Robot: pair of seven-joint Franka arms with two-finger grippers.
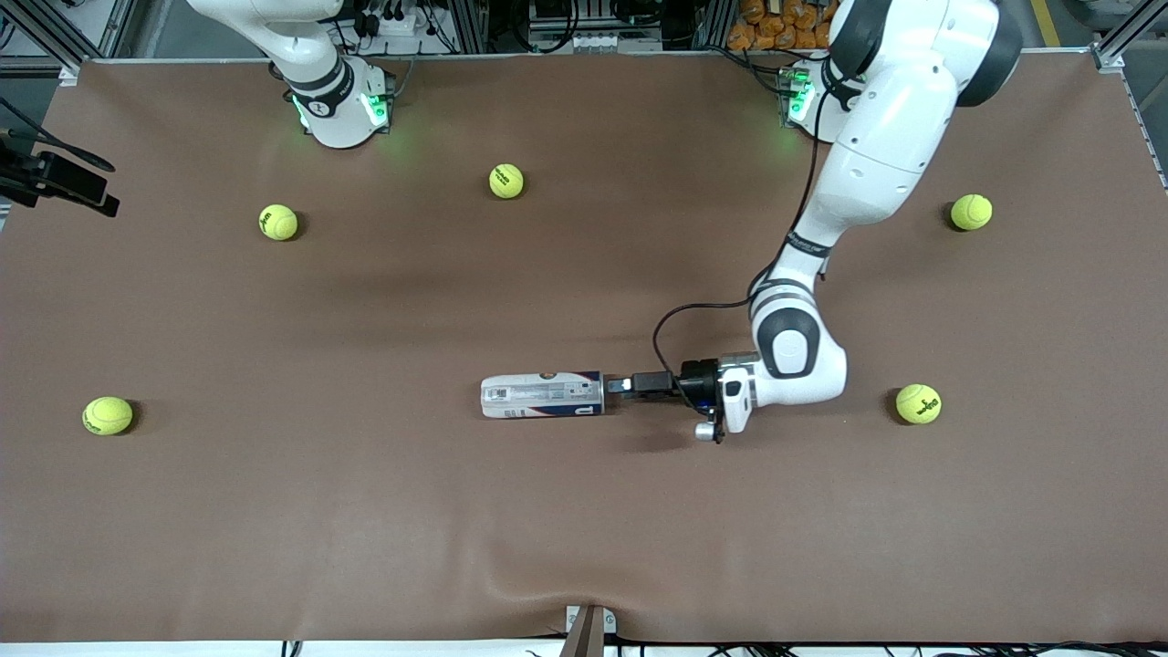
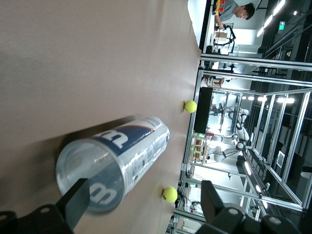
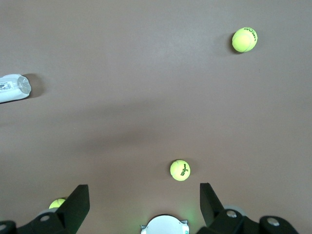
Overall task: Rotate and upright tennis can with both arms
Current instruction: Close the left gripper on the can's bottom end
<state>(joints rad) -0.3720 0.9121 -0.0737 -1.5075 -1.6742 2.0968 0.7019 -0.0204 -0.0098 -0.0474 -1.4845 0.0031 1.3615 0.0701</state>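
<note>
I need to grab the tennis can by its open end's rim (image 1: 603,394) with my left gripper next, to upright the tennis can (image 1: 543,394).
The tennis can (image 1: 543,394) lies on its side in the middle of the brown table, its length running between the arms' ends. My left gripper (image 1: 620,385) is low at the can's end toward the left arm's end, open. In the left wrist view the can (image 2: 117,165) points away from the left gripper (image 2: 144,204); one finger (image 2: 78,201) overlaps the can's round end, and the jaws stand wide apart. My right gripper (image 3: 144,204) is open and empty, high over the table, partly in the front view at its left edge. The can's tip (image 3: 13,87) shows in the right wrist view.
Several tennis balls lie scattered: one (image 1: 918,403) near the left arm's elbow, one (image 1: 971,212) farther back, one (image 1: 506,181), one (image 1: 278,222), one (image 1: 108,415). My black right gripper juts in at the right arm's end.
</note>
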